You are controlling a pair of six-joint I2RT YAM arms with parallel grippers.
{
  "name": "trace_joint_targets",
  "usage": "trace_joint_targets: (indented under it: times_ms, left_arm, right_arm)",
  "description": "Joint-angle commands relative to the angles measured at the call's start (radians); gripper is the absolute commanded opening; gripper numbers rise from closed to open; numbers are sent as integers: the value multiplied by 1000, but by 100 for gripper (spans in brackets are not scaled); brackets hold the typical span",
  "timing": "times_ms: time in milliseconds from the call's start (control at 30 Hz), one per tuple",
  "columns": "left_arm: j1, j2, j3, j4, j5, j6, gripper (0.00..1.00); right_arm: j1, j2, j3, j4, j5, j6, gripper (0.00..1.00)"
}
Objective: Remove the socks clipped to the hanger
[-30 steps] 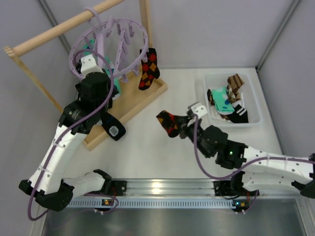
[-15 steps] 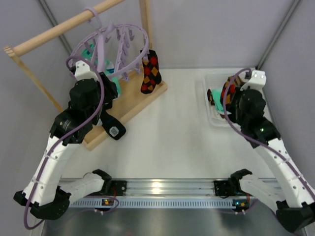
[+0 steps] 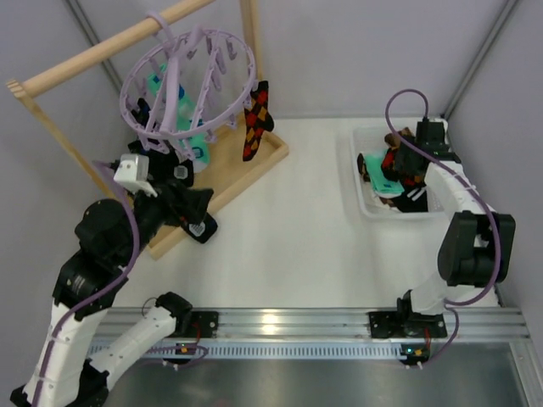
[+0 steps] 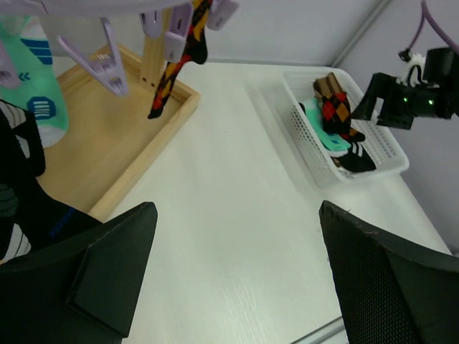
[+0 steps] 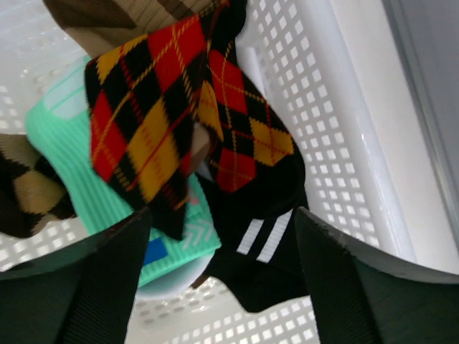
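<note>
My right gripper should next grab the clipped argyle sock by its free hanging end [image 3: 251, 145]. That leaves its clip free for my left gripper to open.
The lavender hanger [image 3: 191, 80] hangs from the wooden rod. A black argyle sock [image 3: 254, 119] [image 4: 172, 72] and a teal sock [image 3: 182, 110] [image 4: 36, 107] are clipped to it. A black sock with white marks [image 3: 199, 225] shows by the tray's near edge. My left gripper [image 3: 193, 197] [image 4: 237, 215] is open below the ring, with only bare table between its fingers. My right gripper [image 3: 403, 165] [image 5: 222, 215] is open over the white basket [image 3: 433, 208]. Another argyle sock [image 5: 165, 122] lies loose there on teal, brown and black socks.
The wooden frame has a sloping rod [image 3: 102, 51] and a shallow tray base [image 3: 229, 182] under the hanger. The basket's perforated wall [image 5: 344, 107] stands close to my right fingers. Grey walls close in the back and right, and a metal rail [image 3: 280, 326] runs along the near edge.
My right arm carried the argyle sock from the table's middle to the basket and opened, dropping it. My left gripper opened and drew back from the hanger.
</note>
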Motion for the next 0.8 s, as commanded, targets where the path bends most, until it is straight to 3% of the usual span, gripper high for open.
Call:
trace_joint_targets:
  times_ms: [0,33,100,200,300,333,433,533,667,767]
  left_arm:
    - [0,-87,-73,16,192,45,98]
    - [0,-103,-98,27,203,56,98]
    - [0,-145,-166,37,223,77,98]
    - [0,-197,-254,69,277,96,98]
    - [1,-264,-320,126,289,93,98]
    - [1,-284,-358,137,286,92,98]
    - [0,-334,-407,171,285,94,98]
    - [0,-343,-432,171,282,92,98]
    - [1,-335,-444,169,277,85,98]
    - [0,-334,-451,169,271,85,98]
  right_arm:
    - [3,-126,47,14,-44,32,81]
    - [6,-153,44,15,-38,35,83]
    - [29,-234,44,24,-23,30,99]
    - [109,-334,-19,135,-79,17,99]
    - [144,-393,-123,351,-462,76,100]
    - [170,-393,-180,516,-613,101,100]
    - [272,-294,-176,661,-810,46,99]
    - [363,-194,-93,705,-912,-43,99]
    - [437,60,124,671,-943,-66,99]
    - [514,167,207,676,-879,-102,99]
